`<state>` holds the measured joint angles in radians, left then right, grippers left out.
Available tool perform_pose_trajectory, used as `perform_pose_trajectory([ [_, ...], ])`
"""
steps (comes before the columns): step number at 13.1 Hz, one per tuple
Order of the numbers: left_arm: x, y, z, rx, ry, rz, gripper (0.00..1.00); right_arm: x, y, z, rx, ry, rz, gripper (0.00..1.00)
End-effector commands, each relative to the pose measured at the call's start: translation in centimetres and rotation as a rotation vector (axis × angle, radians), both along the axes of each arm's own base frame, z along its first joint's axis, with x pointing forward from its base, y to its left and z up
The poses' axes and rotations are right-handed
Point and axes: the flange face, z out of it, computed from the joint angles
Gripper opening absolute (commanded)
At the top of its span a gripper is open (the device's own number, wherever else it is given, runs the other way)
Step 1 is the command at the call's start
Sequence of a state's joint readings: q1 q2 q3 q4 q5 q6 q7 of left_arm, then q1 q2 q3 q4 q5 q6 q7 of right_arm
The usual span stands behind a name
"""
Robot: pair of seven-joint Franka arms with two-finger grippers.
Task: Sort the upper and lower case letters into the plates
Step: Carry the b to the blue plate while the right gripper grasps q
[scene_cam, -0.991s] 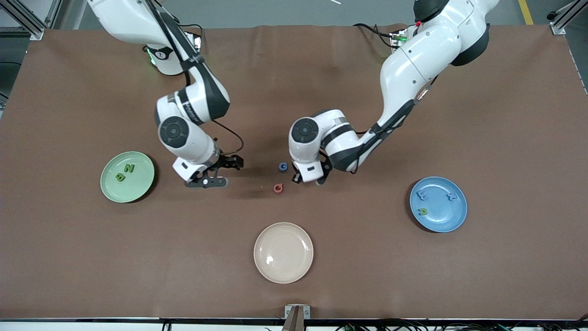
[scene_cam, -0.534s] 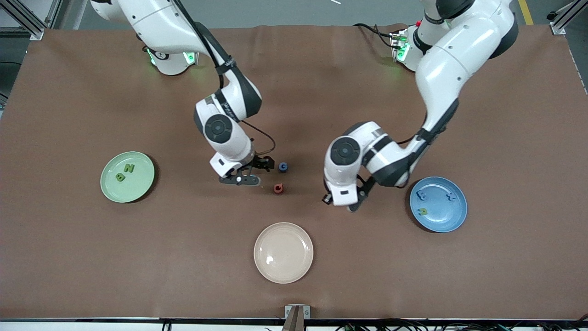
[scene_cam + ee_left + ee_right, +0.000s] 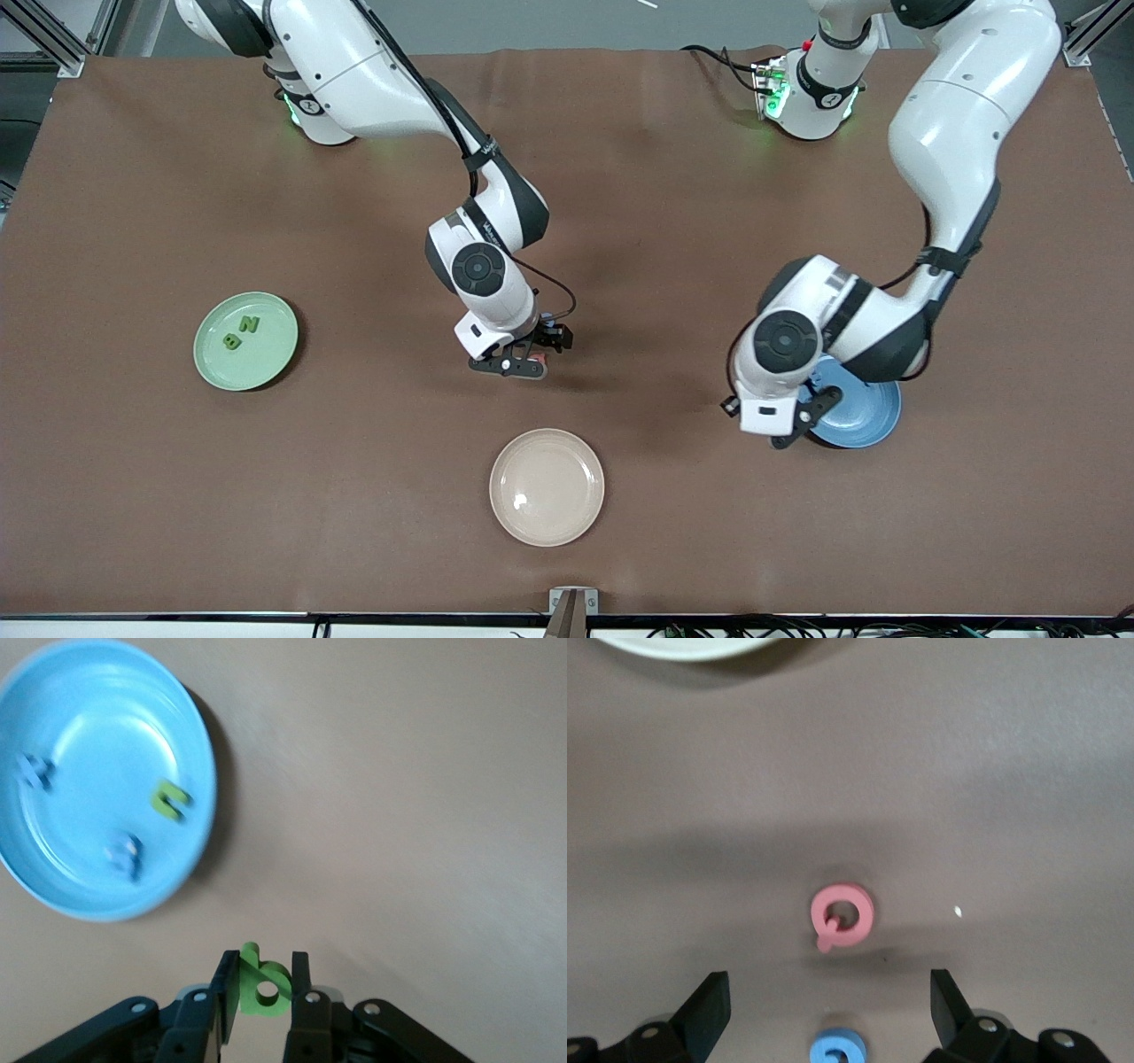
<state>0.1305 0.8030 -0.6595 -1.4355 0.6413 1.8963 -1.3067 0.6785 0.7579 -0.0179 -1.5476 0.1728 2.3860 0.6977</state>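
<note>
I need to lower my right gripper before closing. My fingers would miss the pink letter (image 3: pixel 858 898) if I closed now, because bare table shows between them and the letter.
My left gripper (image 3: pixel 791 431) is shut on a green letter (image 3: pixel 264 983), held in the air just beside the blue plate (image 3: pixel 866 416), toward the table's middle. In the left wrist view the blue plate (image 3: pixel 190 744) holds two blue letters (image 3: pixel 122 853) and one green letter (image 3: pixel 170 800). My right gripper (image 3: pixel 518 361) is open over the table's middle. In the right wrist view it (image 3: pixel 830 1008) is above a red-pink letter (image 3: pixel 842 917) and a blue letter (image 3: pixel 837 1051). The pale green plate (image 3: pixel 266 363) holds two green letters (image 3: pixel 241 332).
A cream-beige plate (image 3: pixel 547 486) lies empty near the front camera, nearer than the two loose letters; its rim shows in the right wrist view (image 3: pixel 682 645). Brown cloth covers the table.
My right gripper has moved from beside the green plate to over the two middle letters. My left gripper has carried the green letter from the middle to beside the blue plate.
</note>
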Motion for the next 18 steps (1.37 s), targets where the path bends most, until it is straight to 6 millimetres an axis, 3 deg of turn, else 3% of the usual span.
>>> perform_pose_trajectory([
  [1, 0.8, 5.6, 0.2, 0.021, 0.067, -0.086, 0.02, 1.2, 0.6, -0.7, -0.012, -0.022, -0.005, 0.99],
  [3, 1.2, 8.1, -0.4, -0.003, 0.106, -0.142, 0.04, 1.2, 0.6, -1.2, -0.033, -0.037, 0.014, 0.97],
  [6, 0.9, 10.0, -2.0, -0.003, 0.146, -0.153, 0.1, 1.2, 0.5, -1.8, -0.041, -0.034, 0.017, 0.97],
  [7, 1.1, 11.3, -2.1, -0.006, 0.149, -0.149, 0.25, 1.0, 0.6, -2.3, -0.044, -0.032, 0.019, 0.95],
  [8, 1.1, 11.3, -2.2, -0.004, 0.15, -0.154, 0.77, 0.9, 0.9, -2.5, -0.035, -0.05, 0.024, 0.95],
  [9, 1.2, 11.3, -1.7, 0.002, 0.141, -0.16, 1.0, 0.6, 1.2, -3.2, -0.036, -0.059, 0.034, 0.93],
  [11, 1.4, 10.9, -0.4, 0.002, 0.128, -0.165, 1.0, 0.5, 1.3, -3.8, -0.042, -0.06, 0.04, 0.91],
  [13, 1.2, 9.4, 2.5, -0.002, 0.101, -0.189, 1.0, 0.5, 1.3, -3.8, -0.053, -0.067, 0.053, 0.82],
  [18, 0.4, 7.1, 11.7, 0.033, 0.002, -0.295, 1.0, 0.5, 1.0, -4.0, -0.087, -0.088, 0.09, 0.5],
])
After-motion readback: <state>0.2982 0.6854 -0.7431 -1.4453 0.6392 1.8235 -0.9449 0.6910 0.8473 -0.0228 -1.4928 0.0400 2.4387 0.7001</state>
